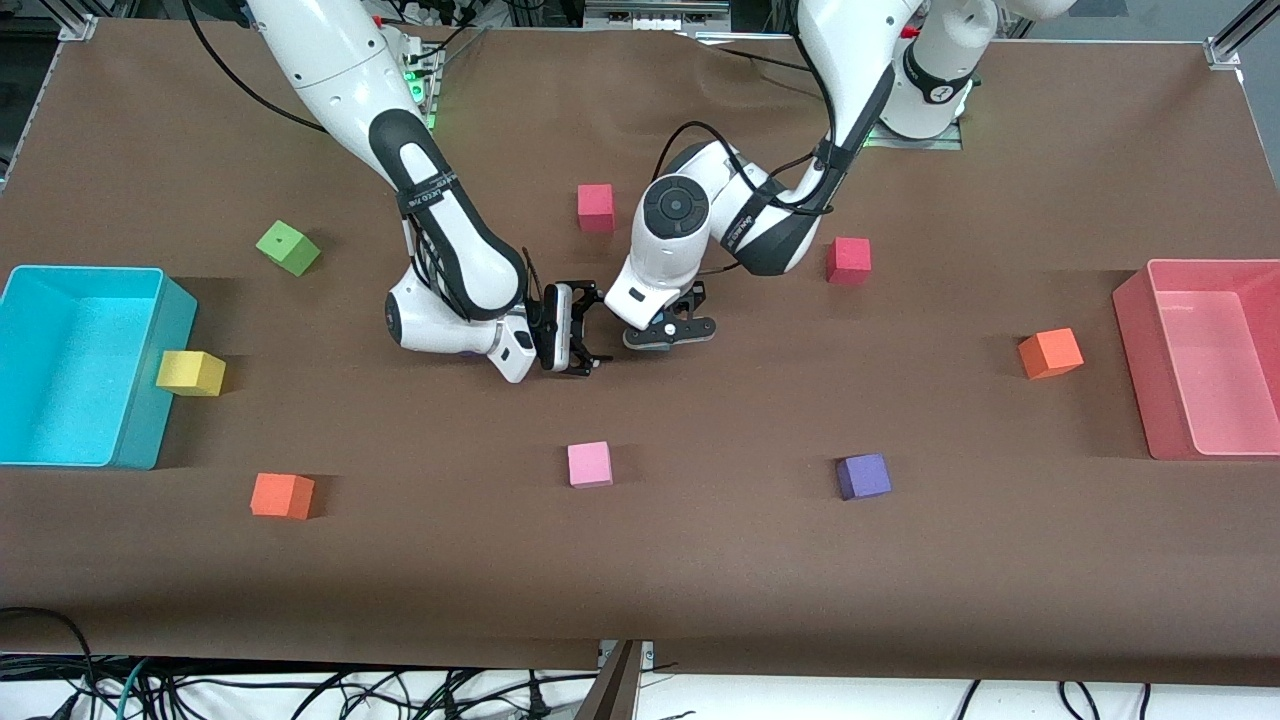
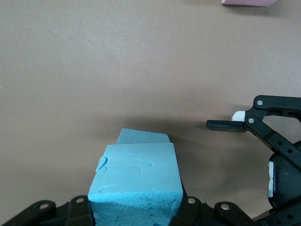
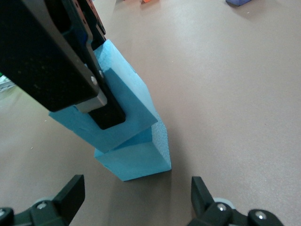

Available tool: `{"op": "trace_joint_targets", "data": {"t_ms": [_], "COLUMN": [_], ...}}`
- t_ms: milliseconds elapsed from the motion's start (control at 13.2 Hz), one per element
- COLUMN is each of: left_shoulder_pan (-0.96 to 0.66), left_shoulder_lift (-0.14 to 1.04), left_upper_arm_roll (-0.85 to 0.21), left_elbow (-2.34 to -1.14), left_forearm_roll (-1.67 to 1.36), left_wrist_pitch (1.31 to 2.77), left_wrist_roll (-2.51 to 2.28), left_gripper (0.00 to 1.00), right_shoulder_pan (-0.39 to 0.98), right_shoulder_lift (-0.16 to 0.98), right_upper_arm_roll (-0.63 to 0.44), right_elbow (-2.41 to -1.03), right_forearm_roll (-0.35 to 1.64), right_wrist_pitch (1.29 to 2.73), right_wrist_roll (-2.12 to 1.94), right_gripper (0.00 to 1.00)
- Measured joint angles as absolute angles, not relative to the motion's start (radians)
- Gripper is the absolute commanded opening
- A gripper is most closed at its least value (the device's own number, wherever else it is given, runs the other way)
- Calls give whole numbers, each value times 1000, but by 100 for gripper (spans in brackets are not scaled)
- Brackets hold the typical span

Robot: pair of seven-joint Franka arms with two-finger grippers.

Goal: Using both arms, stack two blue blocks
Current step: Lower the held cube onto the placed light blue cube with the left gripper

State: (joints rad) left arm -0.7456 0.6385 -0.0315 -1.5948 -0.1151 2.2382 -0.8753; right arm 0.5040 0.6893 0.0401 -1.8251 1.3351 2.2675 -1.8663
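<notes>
My left gripper will let go of the held block now, because the held block (image 2: 135, 183) is over the lower blue block (image 2: 141, 135) in the left wrist view.
My left gripper (image 1: 668, 335) is shut on a light blue block (image 2: 136, 179) in the middle of the table. In the right wrist view this held block (image 3: 122, 99) rests skewed on top of a second blue block (image 3: 136, 157), which stands on the brown cloth. From the left wrist only an edge of the lower block (image 2: 141, 136) peeks out under the held one. In the front view the left hand hides both blocks. My right gripper (image 1: 590, 335) hangs open beside the pair, toward the right arm's end, its jaws (image 3: 136, 197) holding nothing.
A cyan bin (image 1: 150, 400) stands at the right arm's end and a pink bin (image 1: 1135, 350) at the left arm's end. Single cubes lie around: pink (image 1: 589, 464), purple (image 1: 863, 476), two red (image 1: 595, 207) (image 1: 848, 260), two orange (image 1: 282, 495) (image 1: 1050, 353), yellow (image 1: 190, 373), green (image 1: 288, 247).
</notes>
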Motion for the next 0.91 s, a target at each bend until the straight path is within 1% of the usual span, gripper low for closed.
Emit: {"op": "trace_joint_targets", "data": {"t_ms": [76,151,227,302,378,453,907], "left_shoulder_pan": [-746,-746,-746,-747,-749,-751,-758], "left_shoulder_lift": [641,644,646,647,647,647,654], "left_upper_arm_roll": [-31,-31,-31,-31,-31,-31,-16], "left_elbow": [-1595,-1595,-1595,-1594,-1594,-1594,-1591], "left_forearm_roll": [-115,-115,-115,-115,-115,-115,-115], "left_wrist_pitch": [2238,2238,2238,2238,2238,2238,2240], "left_wrist_roll": [-876,-877,-877,-877,-877,-877,-877], "left_gripper": [32,40,48,60,84,100,100], "right_shoulder_pan": [504,504,504,504,504,504,504], "right_shoulder_lift": [689,689,689,689,689,689,689], "right_upper_arm_roll": [40,40,40,40,40,40,40], "right_elbow": [-1825,-1825,-1825,-1825,-1825,-1825,-1825], "right_forearm_roll": [1335,1335,1335,1335,1335,1336,1336], "right_wrist_pitch": [2268,2268,2268,2268,2268,2268,2268], "right_wrist_roll": [-1866,-1866,-1866,-1866,-1866,-1866,-1866], "right_gripper": [100,100,100,100,100,100,100]}}
